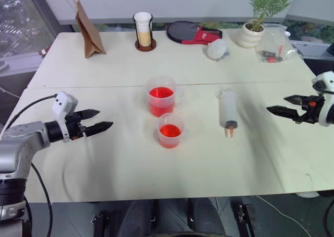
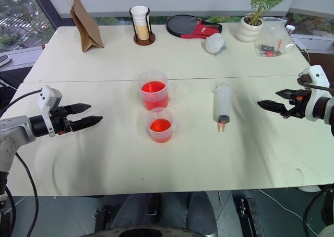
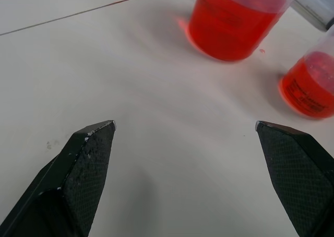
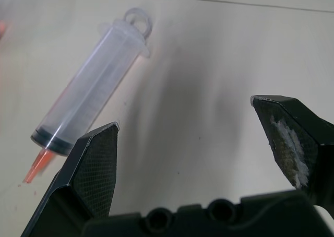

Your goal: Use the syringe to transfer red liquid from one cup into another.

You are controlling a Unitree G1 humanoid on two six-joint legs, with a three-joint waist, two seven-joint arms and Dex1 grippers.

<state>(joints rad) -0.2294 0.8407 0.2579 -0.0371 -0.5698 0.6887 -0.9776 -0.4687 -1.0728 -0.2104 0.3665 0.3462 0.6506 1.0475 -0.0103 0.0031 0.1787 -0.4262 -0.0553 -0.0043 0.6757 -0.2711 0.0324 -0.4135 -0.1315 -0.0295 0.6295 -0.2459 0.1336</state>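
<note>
My right gripper takes the syringe by its clear body next, just below the body's rim (image 1: 228, 104), since red liquid stains the syringe's narrow tip (image 1: 229, 132).
The syringe (image 1: 228, 110) lies flat on the table right of centre, its orange tip toward me, also seen in the right wrist view (image 4: 88, 108). The taller clear cup (image 1: 161, 96) with a side handle holds red liquid (image 1: 160, 93) at mid-table. The shorter cup (image 1: 170, 130) stands just in front of it, partly filled with the same fluid. My left gripper (image 1: 102, 120) hovers open at the left, pointing toward the cups, well apart from them. My right gripper (image 1: 279, 105) hangs open to the right of the syringe, empty.
Along the far edge stand a brown paper bag (image 1: 86, 29), a white-and-tan cup in a black stand (image 1: 143, 31), a black and red paddle case (image 1: 194, 33), a potted plant (image 1: 252, 32) and a clear bag of small parts (image 1: 274, 46). A seam (image 1: 104, 86) crosses the table.
</note>
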